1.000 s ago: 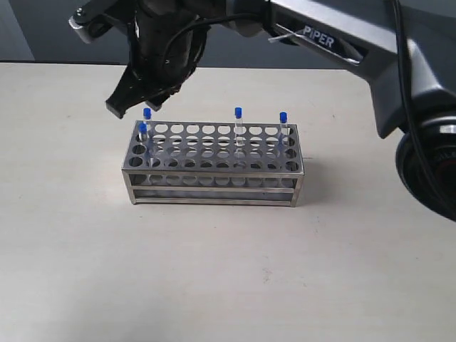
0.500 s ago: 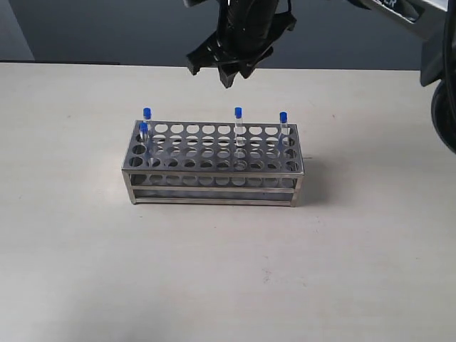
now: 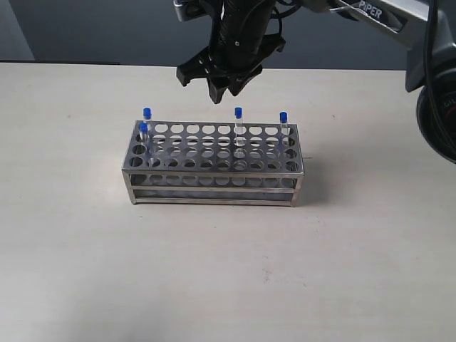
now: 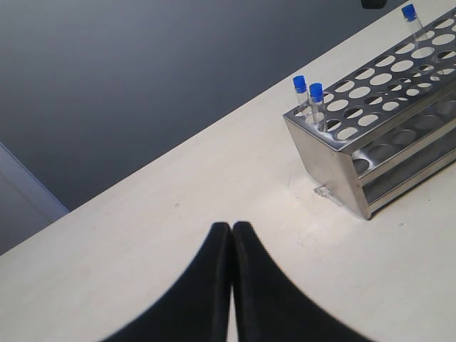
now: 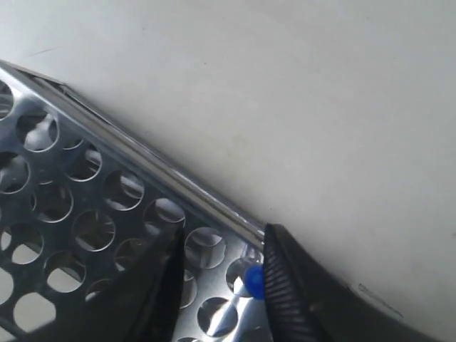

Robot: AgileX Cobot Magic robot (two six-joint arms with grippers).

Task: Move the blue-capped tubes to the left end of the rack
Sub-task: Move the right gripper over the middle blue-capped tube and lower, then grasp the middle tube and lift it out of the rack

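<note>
My right gripper's fingers are above the blue cap over the rack (image 3: 214, 174) in the exterior view. They would miss the cap now, so I should lower before closing.
The steel rack (image 3: 214, 174) stands mid-table. Two blue-capped tubes (image 3: 147, 114) (image 3: 142, 129) stand at its left end, one (image 3: 238, 113) in the back row near the middle, and one (image 3: 283, 117) at the right end. My right gripper (image 3: 208, 87) hangs open just above and behind the middle tube. In the right wrist view the gripper (image 5: 222, 239) is over the rack (image 5: 153, 171), and that tube's cap (image 5: 254, 279) lies between the fingers, close to one ribbed pad (image 5: 283, 285). My left gripper (image 4: 231, 229) is shut and holds nothing, off the rack's left end (image 4: 324, 160).
The right arm (image 3: 370, 14) reaches in from the upper right over the table's back edge. A dark wall runs behind the table. Bare tabletop (image 3: 214, 271) lies in front of the rack.
The right gripper swung from over the rack's left end to the right, then dropped slightly to the middle tube. The tubes have not moved.
</note>
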